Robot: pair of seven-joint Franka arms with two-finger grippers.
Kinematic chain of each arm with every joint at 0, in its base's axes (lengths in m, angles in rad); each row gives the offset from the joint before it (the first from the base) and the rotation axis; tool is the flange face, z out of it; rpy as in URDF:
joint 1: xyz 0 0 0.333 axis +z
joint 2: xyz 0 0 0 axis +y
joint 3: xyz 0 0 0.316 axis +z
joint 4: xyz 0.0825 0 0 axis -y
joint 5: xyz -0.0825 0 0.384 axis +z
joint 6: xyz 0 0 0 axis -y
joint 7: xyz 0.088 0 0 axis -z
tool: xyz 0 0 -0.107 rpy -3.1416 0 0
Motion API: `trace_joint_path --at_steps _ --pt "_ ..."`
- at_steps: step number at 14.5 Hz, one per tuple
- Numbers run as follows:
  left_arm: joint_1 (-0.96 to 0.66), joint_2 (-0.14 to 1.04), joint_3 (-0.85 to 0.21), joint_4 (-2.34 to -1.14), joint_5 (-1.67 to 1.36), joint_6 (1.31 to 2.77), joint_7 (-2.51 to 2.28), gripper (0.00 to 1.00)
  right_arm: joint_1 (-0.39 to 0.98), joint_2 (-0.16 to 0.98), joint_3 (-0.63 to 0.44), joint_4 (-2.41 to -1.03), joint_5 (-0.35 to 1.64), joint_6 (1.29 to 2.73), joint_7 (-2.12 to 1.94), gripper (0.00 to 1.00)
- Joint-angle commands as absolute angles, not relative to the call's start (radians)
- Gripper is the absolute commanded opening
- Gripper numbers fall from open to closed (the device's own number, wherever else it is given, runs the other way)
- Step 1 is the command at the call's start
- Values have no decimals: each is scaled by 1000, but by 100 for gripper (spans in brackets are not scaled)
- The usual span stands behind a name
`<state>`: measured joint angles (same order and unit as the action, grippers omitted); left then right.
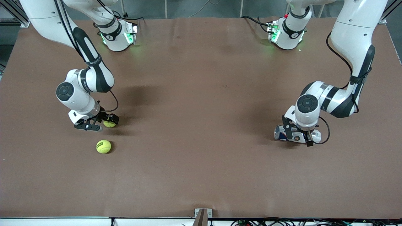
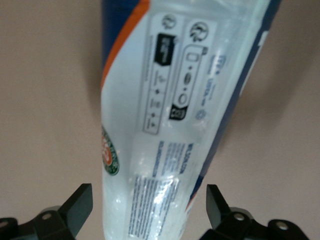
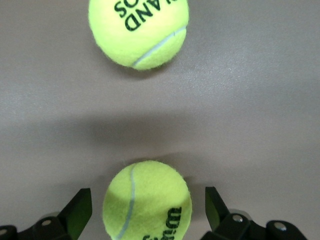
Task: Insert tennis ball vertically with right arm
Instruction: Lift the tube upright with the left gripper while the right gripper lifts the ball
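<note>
The tennis ball lies between my right gripper's low fingertips, so my right gripper closes next. Closing now would catch the ball.
A yellow tennis ball (image 1: 109, 123) lies on the brown table between the fingers of my right gripper (image 1: 103, 123). In the right wrist view this ball (image 3: 147, 200) sits between the open fingertips (image 3: 80, 210) with gaps on both sides. A second tennis ball (image 1: 103, 146) lies nearer the front camera; it also shows in the right wrist view (image 3: 138, 27). A clear ball can with blue, orange and white label (image 1: 296, 134) lies on its side at the left arm's end. My left gripper (image 1: 303, 138) is open around it; the can (image 2: 170, 125) lies between the fingers (image 2: 80, 205) without touching.
The brown table (image 1: 201, 94) spreads between the two arms. The arm bases (image 1: 117, 34) stand along the table's edge farthest from the front camera. A small bracket (image 1: 202, 215) sits at the table's front edge.
</note>
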<state>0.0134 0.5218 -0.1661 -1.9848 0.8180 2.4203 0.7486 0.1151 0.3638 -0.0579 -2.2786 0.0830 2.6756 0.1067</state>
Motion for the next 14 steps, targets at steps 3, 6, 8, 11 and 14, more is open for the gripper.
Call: trace_joint_path --at_steps 3,6,8,11,14 --pt "-5 551 -164 -1963 911 2411 706 100 121 357 -58 -2295 98 2685 115 84" --pt "-8 568 -164 -1962 936 2411 701 100 123 357 -58 -2295 98 2666 115 53" --pt "-14 575 -164 -1963 952 2411 701 98 124 356 -58 -2289 98 2645 117 28" --pt "-12 587 -164 -1963 1000 2413 703 86 121 348 -58 -2269 98 2609 147 1" --pt "-12 588 -164 -1963 1000 2413 704 72 115 328 -58 -2205 98 2483 164 0"
